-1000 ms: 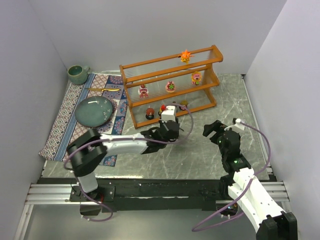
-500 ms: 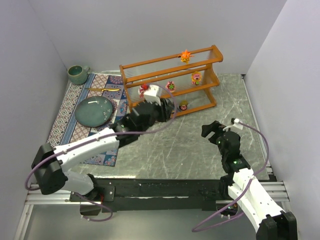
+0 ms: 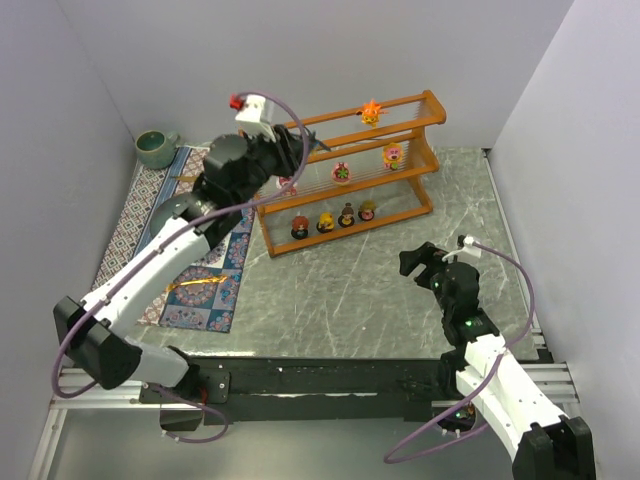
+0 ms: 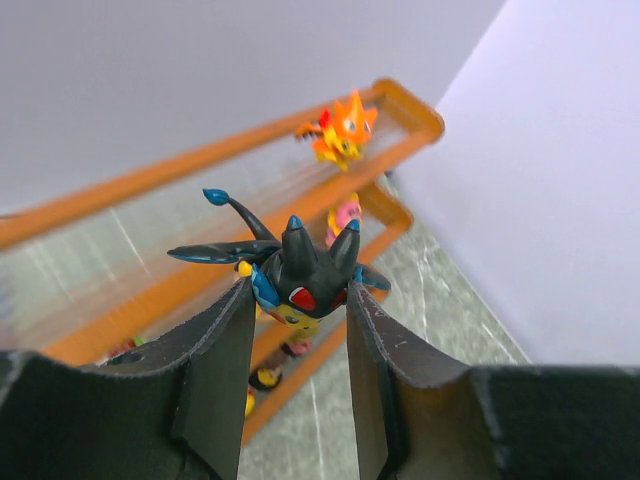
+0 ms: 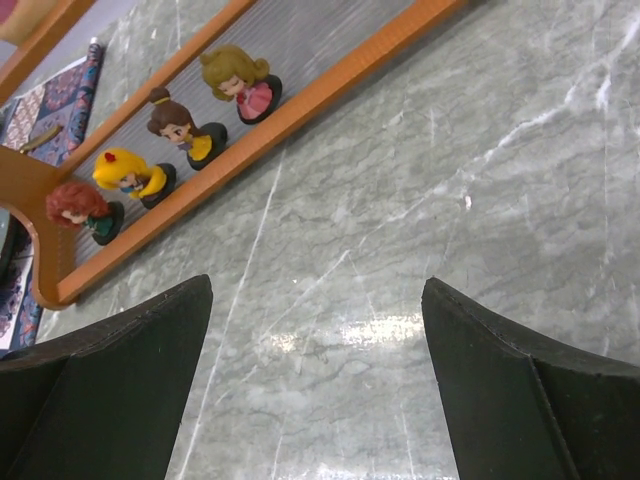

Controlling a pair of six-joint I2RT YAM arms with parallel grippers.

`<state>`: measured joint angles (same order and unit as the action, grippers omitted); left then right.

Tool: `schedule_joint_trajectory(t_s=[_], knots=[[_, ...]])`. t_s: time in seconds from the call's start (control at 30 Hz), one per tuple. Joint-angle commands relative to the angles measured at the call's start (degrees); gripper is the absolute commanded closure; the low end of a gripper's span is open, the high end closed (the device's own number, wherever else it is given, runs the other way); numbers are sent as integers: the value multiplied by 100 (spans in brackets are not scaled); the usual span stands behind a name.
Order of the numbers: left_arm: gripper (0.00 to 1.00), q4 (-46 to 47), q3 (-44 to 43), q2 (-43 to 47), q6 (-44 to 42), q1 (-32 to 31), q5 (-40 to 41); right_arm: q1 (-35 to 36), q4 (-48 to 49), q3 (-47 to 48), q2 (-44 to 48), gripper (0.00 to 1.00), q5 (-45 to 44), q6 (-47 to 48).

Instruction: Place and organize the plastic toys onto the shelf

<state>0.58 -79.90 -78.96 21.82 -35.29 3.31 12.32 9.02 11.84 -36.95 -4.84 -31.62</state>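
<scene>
The black toy hangs short of the shelf's top tier, so my left gripper must keep holding it and should move about 10 cm outward and about 5 cm down before letting go.
My left gripper [image 3: 303,147] is shut on a black toy with blue tips and red eyes [image 4: 300,272]. It holds the toy in the air by the left part of the top tier of the orange wooden shelf [image 3: 400,193]. An orange toy [image 3: 371,112] stands on the top tier and also shows in the left wrist view [image 4: 338,128]. Pink toys [image 3: 393,154] stand on the middle tier. Several toys on dark bases [image 5: 180,120] line the bottom tier. My right gripper [image 3: 420,262] is open and empty over the stone table, right of the shelf; it also shows in the right wrist view [image 5: 318,292].
A patterned cloth mat [image 3: 130,235] lies at the left with a teal plate [image 3: 188,221], a green cup [image 3: 157,148], a yellow stick [image 3: 210,178] and a gold scrap [image 3: 195,285]. White walls close in the back and both sides.
My left arm has swung up and left from the front of the bottom tier to the top tier, carrying the black toy. The right gripper has barely moved.
</scene>
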Motion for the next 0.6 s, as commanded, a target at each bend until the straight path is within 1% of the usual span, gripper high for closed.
schedule_joint_trajectory(t_s=[0.0, 0.1, 0.27, 0.43, 0.57], knots=[[94, 180, -622, -312, -91, 337, -778, -28, 355, -50, -66, 7, 97, 94], [94, -48, -1062, -699, -47, 592, -1042, -28, 382, -41, -111, 7, 124, 103], [93, -488, -1712, -1288, -20, 813, -1394, -19, 426, -32, -172, 7, 150, 103], [93, -830, -2108, -1674, -11, 997, -1632, -28, 478, -32, -251, 7, 194, 103], [93, -963, -2310, -1842, -38, 1059, -1658, -28, 522, -41, -322, 8, 229, 94]])
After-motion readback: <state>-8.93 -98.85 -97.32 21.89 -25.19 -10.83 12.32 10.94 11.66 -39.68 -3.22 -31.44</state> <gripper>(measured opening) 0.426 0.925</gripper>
